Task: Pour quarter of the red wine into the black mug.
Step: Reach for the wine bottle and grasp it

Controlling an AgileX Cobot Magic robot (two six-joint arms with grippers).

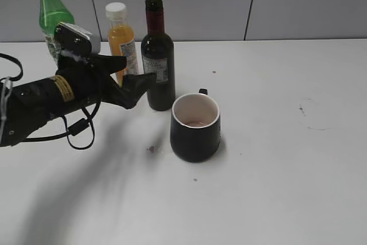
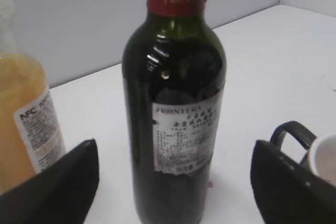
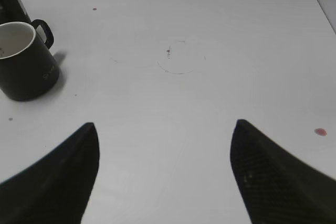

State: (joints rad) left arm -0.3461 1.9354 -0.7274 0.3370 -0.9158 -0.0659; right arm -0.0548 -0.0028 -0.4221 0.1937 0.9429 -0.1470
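The sloping shoulder [image 1: 156,36] of the red wine bottle narrows up to the neck, so my left gripper will next grab the bottle by its straight-sided body at the label [image 1: 159,72] to pour.
The dark red wine bottle [image 1: 158,55] stands upright and uncapped behind the black mug [image 1: 195,136], which has a white inside with a little wine at the bottom. My left gripper [image 1: 136,74] is open just left of the bottle. In the left wrist view the bottle [image 2: 176,103] stands between and just beyond the two open fingers [image 2: 176,169], untouched. The mug's handle and rim [image 2: 302,140] show at the right. My right gripper [image 3: 165,135] is open and empty over bare table; the mug [image 3: 25,64] is far to its left. The right arm is out of the exterior view.
An orange juice bottle with a white cap [image 1: 122,38] stands just left of the wine bottle, behind my left gripper. A green bottle [image 1: 53,15] stands at the back left. Small red drops [image 1: 152,149] lie on the white table [image 1: 275,170].
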